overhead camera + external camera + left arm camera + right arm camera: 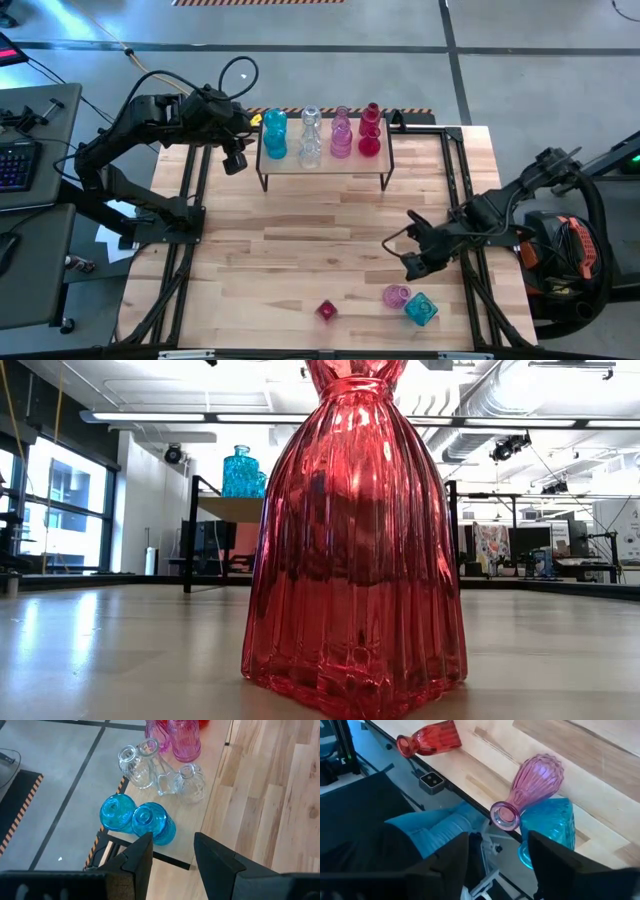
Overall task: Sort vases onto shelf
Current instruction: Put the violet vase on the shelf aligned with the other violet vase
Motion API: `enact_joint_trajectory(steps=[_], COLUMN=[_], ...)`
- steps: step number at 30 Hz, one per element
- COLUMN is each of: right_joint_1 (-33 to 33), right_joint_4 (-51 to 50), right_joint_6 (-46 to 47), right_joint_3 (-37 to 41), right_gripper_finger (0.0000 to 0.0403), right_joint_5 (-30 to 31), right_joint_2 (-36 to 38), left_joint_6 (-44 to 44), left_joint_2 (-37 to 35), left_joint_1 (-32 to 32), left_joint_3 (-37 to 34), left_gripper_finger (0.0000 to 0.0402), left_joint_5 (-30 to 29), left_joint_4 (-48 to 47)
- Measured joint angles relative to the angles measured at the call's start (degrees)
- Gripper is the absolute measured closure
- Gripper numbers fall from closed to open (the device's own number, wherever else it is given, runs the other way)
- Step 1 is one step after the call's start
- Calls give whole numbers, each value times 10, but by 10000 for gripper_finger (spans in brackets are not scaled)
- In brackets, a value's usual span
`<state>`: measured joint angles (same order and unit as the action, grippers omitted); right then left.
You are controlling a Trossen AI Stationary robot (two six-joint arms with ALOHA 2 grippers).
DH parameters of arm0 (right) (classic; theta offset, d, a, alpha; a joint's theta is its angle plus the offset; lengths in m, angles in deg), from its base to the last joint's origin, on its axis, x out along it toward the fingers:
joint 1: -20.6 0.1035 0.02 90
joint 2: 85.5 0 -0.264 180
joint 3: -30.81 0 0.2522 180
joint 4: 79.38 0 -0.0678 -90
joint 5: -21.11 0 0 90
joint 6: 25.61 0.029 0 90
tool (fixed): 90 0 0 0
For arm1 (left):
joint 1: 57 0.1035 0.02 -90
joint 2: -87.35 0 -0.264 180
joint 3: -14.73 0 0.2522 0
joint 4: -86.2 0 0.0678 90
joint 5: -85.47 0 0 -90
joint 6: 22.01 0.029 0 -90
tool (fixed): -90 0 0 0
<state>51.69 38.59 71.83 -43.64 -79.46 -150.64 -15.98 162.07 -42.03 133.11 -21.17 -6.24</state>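
Note:
The pink vase has to be sorted onto the shelf. My right gripper needs to take hold of the vase by its rim (514, 809), with one finger inside the opening, to do that.
The shelf (325, 166) stands at the table's far side. On it stand two teal vases (274, 135), clear vases (311, 140), pink vases (341, 135) and red vases (370, 130). My left gripper (235, 162) hangs open just off the shelf's left end. In its wrist view the gripper (172, 840) is beside the teal pair (135, 817). Near the table's near edge stand a red vase (327, 310), a pink vase (396, 295) and a teal faceted vase (421, 308). My right gripper (412, 268) hovers open above the table just beyond them. Its wrist view shows the gripper (497, 840) short of the pink vase (535, 782).
The red vase (350, 540) fills the low view, upright on its base, with the shelf (235, 508) far behind it. A black frame (455, 190) runs along the table's sides. Bare wood lies between the shelf and the near vases. A blue trouser leg (440, 830) shows past the near edge.

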Motion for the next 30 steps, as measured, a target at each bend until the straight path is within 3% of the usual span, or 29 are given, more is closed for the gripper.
enact_joint_trajectory(steps=[12, 19, 24, 30], right_joint_1=[-1, 27, 49, 72], right_joint_4=[7, 32, 72, 16], right_joint_6=[31, 44, 60, 148], right_joint_3=[0, 0, 0, 0], right_gripper_finger=[196, 196, 196, 196], right_joint_5=[37, 141, 84, 58], right_joint_2=[-2, -19, -44, -55], left_joint_6=[-9, -9, -9, -4], left_joint_2=[0, 0, 0, 0], left_joint_1=[0, 0, 0, 0], left_joint_3=[0, 0, 0, 0], left_gripper_finger=[266, 266, 266, 266], left_joint_5=[0, 0, 0, 0], left_joint_4=[0, 1, 0, 0])
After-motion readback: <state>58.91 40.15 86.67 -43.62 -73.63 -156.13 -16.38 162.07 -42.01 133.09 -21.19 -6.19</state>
